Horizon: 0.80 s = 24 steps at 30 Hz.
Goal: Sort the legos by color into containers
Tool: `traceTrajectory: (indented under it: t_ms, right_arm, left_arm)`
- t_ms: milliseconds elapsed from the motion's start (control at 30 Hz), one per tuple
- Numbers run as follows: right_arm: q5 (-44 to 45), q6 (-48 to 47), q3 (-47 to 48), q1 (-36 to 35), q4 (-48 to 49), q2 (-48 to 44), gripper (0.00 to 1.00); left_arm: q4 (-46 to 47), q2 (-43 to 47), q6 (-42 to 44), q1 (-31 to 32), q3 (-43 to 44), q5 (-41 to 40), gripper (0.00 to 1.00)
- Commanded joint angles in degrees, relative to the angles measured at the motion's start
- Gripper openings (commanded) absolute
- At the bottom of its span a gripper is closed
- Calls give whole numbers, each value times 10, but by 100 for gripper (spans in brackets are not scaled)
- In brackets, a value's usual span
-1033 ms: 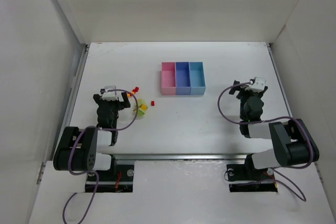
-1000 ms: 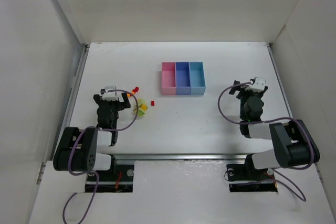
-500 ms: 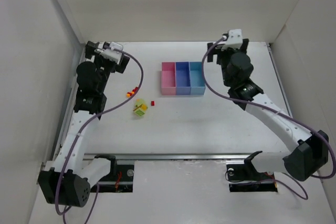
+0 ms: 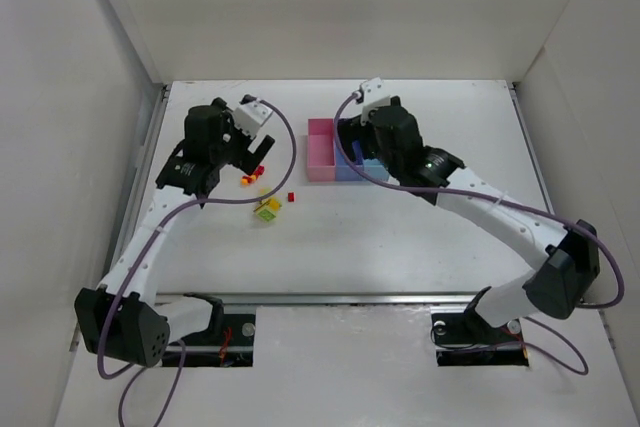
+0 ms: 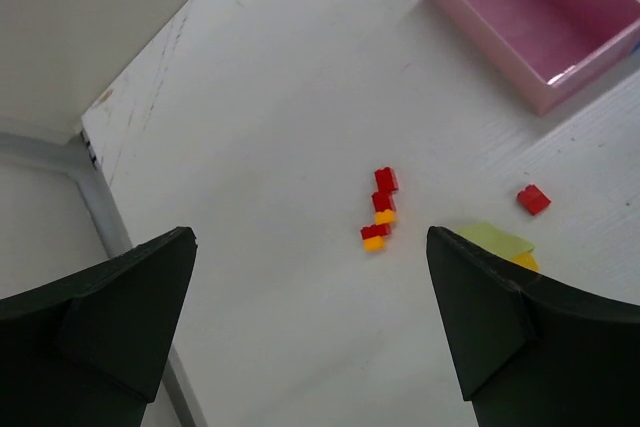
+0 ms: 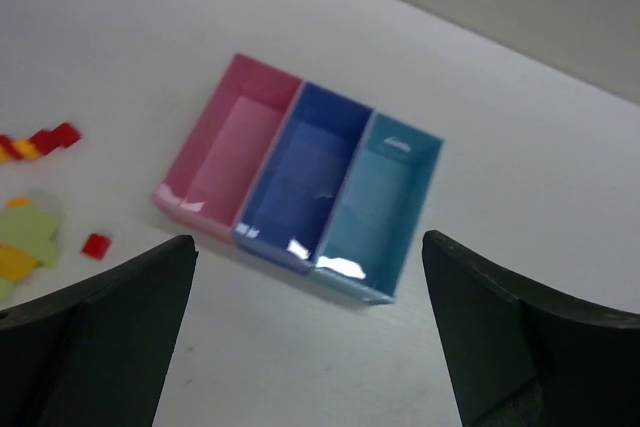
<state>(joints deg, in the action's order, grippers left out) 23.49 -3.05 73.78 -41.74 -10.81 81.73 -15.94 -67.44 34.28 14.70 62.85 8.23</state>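
My right gripper grabs the single red brick (image 4: 291,196) (image 6: 96,245) by its opposite sides next, since its ends stay free to enter a container.
The legos lie loose on the white table: a short red-and-orange chain (image 5: 380,211) (image 4: 252,175), a single red brick (image 5: 533,199) (image 4: 291,196), and a lime green piece (image 5: 497,238) (image 4: 267,210) with yellow beside it. My left gripper (image 5: 310,235) (image 4: 238,155) hangs open above the table just behind the chain, holding nothing. The containers are a joined row: pink (image 6: 235,147) (image 4: 320,152), purple-blue (image 6: 305,177) and light blue (image 6: 385,205) (image 4: 376,165). My right gripper (image 6: 309,239) (image 4: 352,147) hovers open over them and hides much of the purple-blue bin from above. All three bins look empty.
White walls enclose the table on the left, back and right. A metal rail (image 5: 100,217) runs along the table's left edge close to my left gripper. Bare table lies between the legos and the pink bin, and in front of the bins.
Both arms rose from folded poses at the near edge, then swung inward. The left gripper now hangs by the legos and the right over the bins.
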Motion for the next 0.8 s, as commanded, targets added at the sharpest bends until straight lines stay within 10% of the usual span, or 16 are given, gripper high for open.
traceTrajectory:
  t_ms: [0, 333, 767]
  right_arm:
    - [-25, 100, 48, -24, -81, 32, 99]
    - [-97, 270, 122, -108, -102, 184, 54]
    - [-58, 357, 239, -119, -156, 372, 60]
  left_arm:
    - [33, 33, -68, -19, 14, -72, 100]
    - [1, 119, -343, -45, -21, -281, 100]
    - [23, 222, -324, -63, -81, -297, 100]
